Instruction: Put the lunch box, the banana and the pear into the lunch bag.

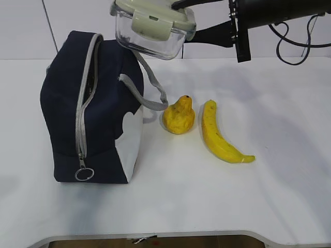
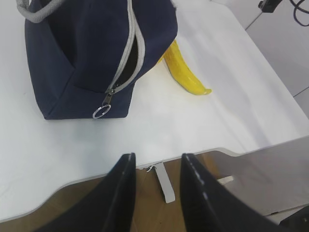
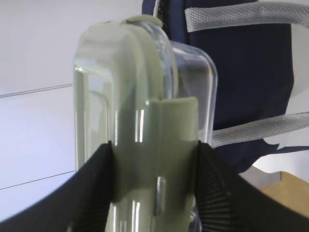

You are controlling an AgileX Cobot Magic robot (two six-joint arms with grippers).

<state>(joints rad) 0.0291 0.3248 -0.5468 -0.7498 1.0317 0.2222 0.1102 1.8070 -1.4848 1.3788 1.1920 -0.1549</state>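
Observation:
Next, the left gripper grabs the bag by its top edge (image 1: 84,34), where the soft cloth stands up beside the partly open zipper (image 1: 89,85).
My right gripper (image 3: 153,150) is shut on the lunch box (image 1: 150,32), a clear container with a sage-green lid (image 3: 145,145), and holds it in the air just above the top right of the lunch bag (image 1: 93,108). The navy bag stands at the left with its zipper partly open (image 2: 129,63) and a ring pull (image 1: 84,174) at the bottom. The pear (image 1: 179,116) and the banana (image 1: 220,135) lie on the table right of the bag. My left gripper (image 2: 157,162) is open and empty, off the table's front edge, apart from the bag.
The white table (image 1: 269,196) stretches to the right and front of the fruit. Its front edge (image 2: 193,157) has a notch with brown floor below. The bag's grey handle (image 1: 150,90) hangs toward the pear. Black cables (image 1: 295,41) hang at the back right.

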